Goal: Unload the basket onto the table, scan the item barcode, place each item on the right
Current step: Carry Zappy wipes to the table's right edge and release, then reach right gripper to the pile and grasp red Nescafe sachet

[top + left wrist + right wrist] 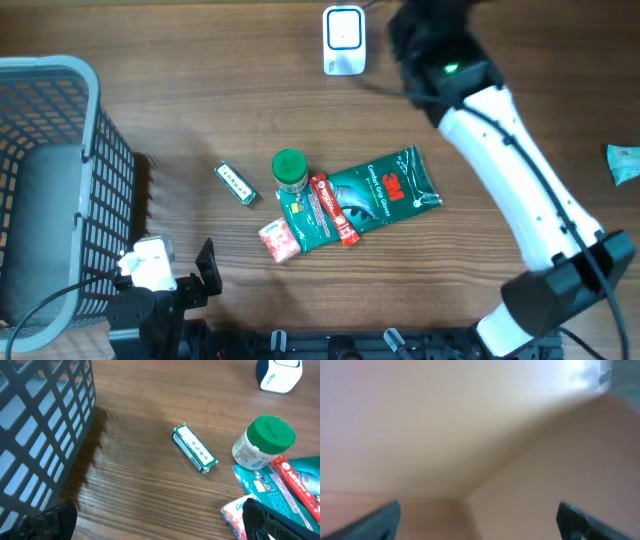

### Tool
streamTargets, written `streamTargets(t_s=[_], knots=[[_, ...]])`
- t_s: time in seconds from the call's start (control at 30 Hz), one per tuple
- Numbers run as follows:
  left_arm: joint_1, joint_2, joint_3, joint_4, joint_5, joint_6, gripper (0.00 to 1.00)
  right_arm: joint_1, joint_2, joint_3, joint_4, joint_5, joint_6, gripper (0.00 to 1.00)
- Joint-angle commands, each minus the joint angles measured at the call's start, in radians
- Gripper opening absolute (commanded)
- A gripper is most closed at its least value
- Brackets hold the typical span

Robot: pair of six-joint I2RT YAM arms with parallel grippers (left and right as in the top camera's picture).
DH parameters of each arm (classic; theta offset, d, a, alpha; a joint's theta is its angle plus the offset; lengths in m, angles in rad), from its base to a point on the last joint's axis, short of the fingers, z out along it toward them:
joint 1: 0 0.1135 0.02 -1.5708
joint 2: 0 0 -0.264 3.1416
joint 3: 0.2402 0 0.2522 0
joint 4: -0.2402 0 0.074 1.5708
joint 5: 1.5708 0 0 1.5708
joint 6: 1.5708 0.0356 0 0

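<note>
My right gripper grabs the red tube across its middle [334, 209] next, since both ends stay uncovered that way so the scanner [344, 40] reads its barcode.
Several items lie mid-table: a small green box [236, 184] [195, 449], a green-lidded jar [289, 170] [263, 442], a green 3M packet [380, 193], a red tube [335, 210] [296, 479] and a small red-and-white packet [280, 240] [234, 512]. The white barcode scanner [344, 40] [279, 373] stands at the table's far edge. My left gripper [157, 527] hovers open and empty at the near edge, left of the small packet. My right gripper [480, 525] is open and empty, raised near the scanner and facing a blurred pale wall. No barcode is legible.
A grey plastic basket [50, 190] [35, 420] fills the left side. The right arm [520, 190] stretches diagonally from the near right corner toward the scanner. A teal object [622, 162] lies at the right edge.
</note>
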Motion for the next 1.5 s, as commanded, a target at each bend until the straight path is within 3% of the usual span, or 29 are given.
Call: streamTargets(t_s=[0.0,0.03,0.1,0.27,0.33,0.4,0.43,0.53,0.7,0.83,0.93,1.03,1.3,1.37,1.47], knots=[[0.002,-0.007,-0.005,0.003,0.012,-0.005,1.0,0.068,-0.019,-0.003,-0.411,-0.469,0.6,1.0],[0.002,-0.007,-0.005,0.003,0.012,-0.005,1.0,0.071,-0.018,-0.003,-0.529,-0.647,0.742,0.99],[0.002,-0.007,-0.005,0.003,0.012,-0.005,1.0,0.062,-0.01,-0.005,-0.679,-0.971,0.858,0.99],[0.002,-0.007,-0.005,0.003,0.012,-0.005,1.0,0.06,-0.009,-0.006,-0.927,-1.019,0.854,0.95],[0.002,-0.007,-0.005,0.003,0.012,-0.005,1.0,0.06,-0.009,-0.042,-1.028,-1.202,0.706,0.92],[0.002,-0.007,-0.005,0.003,0.012,-0.005,1.0,0.06,-0.009,-0.155,-1.017,-1.403,0.5,0.89],[0.002,-0.007,-0.005,0.003,0.012,-0.005,1.0,0.06,-0.009,-0.235,-0.961,-1.448,0.495,0.94],[0.002,-0.007,-0.005,0.003,0.012,-0.005,1.0,0.064,-0.009,-0.439,-0.793,-1.528,0.557,0.95],[0.002,-0.007,-0.005,0.003,0.012,-0.005,1.0,0.142,-0.008,-0.539,-0.672,-1.455,0.613,0.85],[0.002,-0.007,-0.005,0.003,0.012,-0.005,1.0,0.324,-0.002,-0.542,-0.62,-1.031,0.712,0.83],[0.002,-0.007,-0.005,0.003,0.012,-0.005,1.0,0.401,0.03,-0.542,-0.6,-0.854,0.788,0.77],[0.002,-0.007,-0.005,0.003,0.012,-0.005,1.0,0.409,0.093,-0.542,-0.599,-0.823,0.829,0.69],[0.002,-0.007,-0.005,0.003,0.012,-0.005,1.0,0.41,0.203,-0.542,-0.628,-0.814,0.874,0.59],[0.002,-0.007,-0.005,0.003,0.012,-0.005,1.0,0.41,0.263,-0.542,-0.65,-0.807,0.927,0.52],[0.002,-0.007,-0.005,0.003,0.012,-0.005,1.0,0.41,0.32,-0.542,-0.716,-0.81,1.019,0.29]])
